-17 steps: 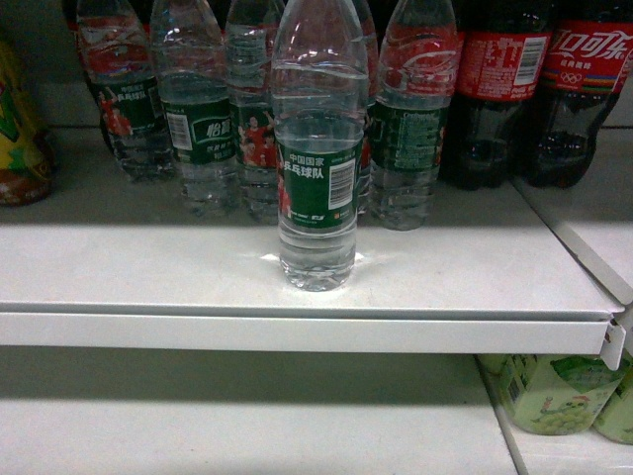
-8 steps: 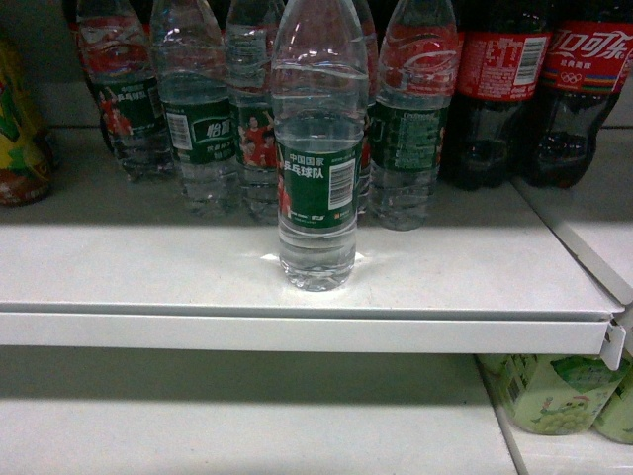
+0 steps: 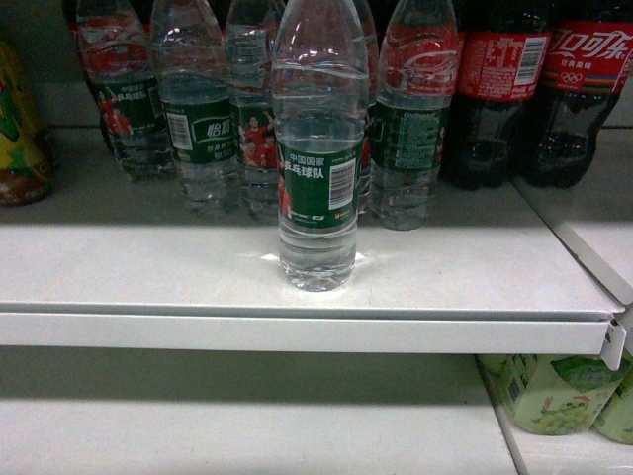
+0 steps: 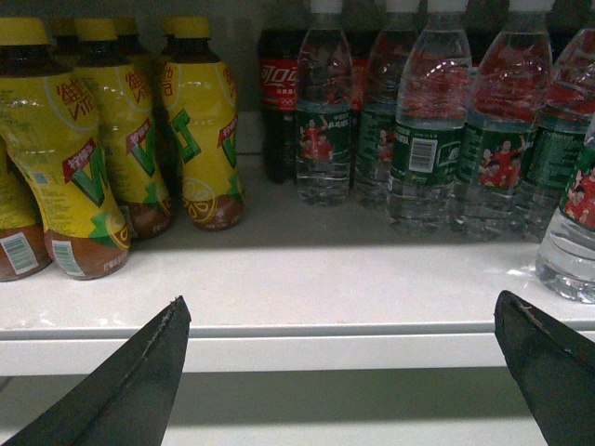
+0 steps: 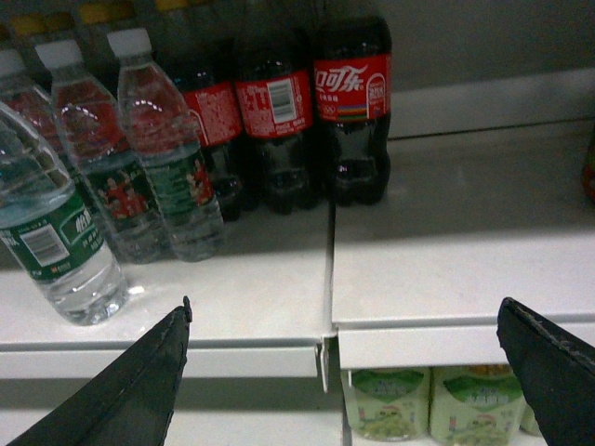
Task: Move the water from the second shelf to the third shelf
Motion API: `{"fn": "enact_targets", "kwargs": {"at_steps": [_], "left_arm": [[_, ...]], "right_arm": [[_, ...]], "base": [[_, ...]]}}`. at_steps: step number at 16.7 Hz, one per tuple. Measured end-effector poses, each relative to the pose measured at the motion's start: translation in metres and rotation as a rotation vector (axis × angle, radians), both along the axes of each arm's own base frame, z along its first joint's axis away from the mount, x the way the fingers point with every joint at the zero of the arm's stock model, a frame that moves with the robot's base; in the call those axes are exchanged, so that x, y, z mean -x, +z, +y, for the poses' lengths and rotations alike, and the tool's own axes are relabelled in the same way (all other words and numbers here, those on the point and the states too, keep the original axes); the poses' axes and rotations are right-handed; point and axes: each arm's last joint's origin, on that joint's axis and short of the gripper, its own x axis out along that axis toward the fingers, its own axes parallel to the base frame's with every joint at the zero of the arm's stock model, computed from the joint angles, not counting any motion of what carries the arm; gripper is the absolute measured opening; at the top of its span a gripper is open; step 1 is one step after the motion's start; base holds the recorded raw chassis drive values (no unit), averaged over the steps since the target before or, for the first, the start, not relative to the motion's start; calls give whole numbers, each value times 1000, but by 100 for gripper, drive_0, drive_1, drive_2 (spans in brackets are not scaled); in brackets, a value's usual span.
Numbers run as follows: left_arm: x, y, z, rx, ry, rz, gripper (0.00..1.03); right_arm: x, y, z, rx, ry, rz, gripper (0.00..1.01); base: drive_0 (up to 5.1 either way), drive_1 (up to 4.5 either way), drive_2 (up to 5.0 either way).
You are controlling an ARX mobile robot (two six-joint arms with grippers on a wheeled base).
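My right gripper will grab the water bottle point(image 3: 317, 257) next, around its middle at the label. It will then move the bottle to the third shelf.
One water bottle point(image 3: 317, 168), clear and ribbed with a dark green label and barcode, stands alone near the front of a white shelf point(image 3: 297, 327), ahead of a row of like bottles point(image 3: 203, 119). The same bottle shows at the right edge of the left wrist view point(image 4: 572, 232) and at the left of the right wrist view point(image 5: 51, 232). My left gripper point(image 4: 339, 311) is open, low before the shelf edge, left of the bottle. My right gripper point(image 5: 344, 311) is open too, right of the bottle, at the shelf seam. Neither gripper appears in the head view.
Dark cola bottles point(image 3: 539, 89) with red labels stand right of the water row. Yellow drink bottles point(image 4: 102, 139) fill the shelf's left side. Pale green cartons point(image 5: 428, 400) sit on the shelf below, at right. A lower white shelf point(image 3: 247, 426) lies under the front lip.
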Motion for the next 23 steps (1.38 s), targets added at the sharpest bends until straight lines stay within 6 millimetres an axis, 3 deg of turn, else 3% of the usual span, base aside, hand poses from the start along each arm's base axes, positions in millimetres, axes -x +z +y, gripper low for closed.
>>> {"fn": "enact_targets", "kwargs": {"at_steps": [5, 8, 11, 17, 23], "left_arm": [[0, 0, 0, 0, 0, 0, 98], [0, 0, 0, 0, 0, 0, 98], [0, 0, 0, 0, 0, 0, 98], [0, 0, 0, 0, 0, 0, 98], [0, 0, 0, 0, 0, 0, 98]], "right_arm": [[-37, 9, 20, 21, 173, 16, 98], [-44, 0, 52, 61, 326, 59, 98], [-51, -10, 71, 73, 399, 83, 98], [-68, -13, 80, 96, 415, 111, 98], [-95, 12, 97, 108, 494, 65, 98]], "base": [[0, 0, 0], [0, 0, 0], [0, 0, 0], [0, 0, 0], [0, 0, 0]]}}
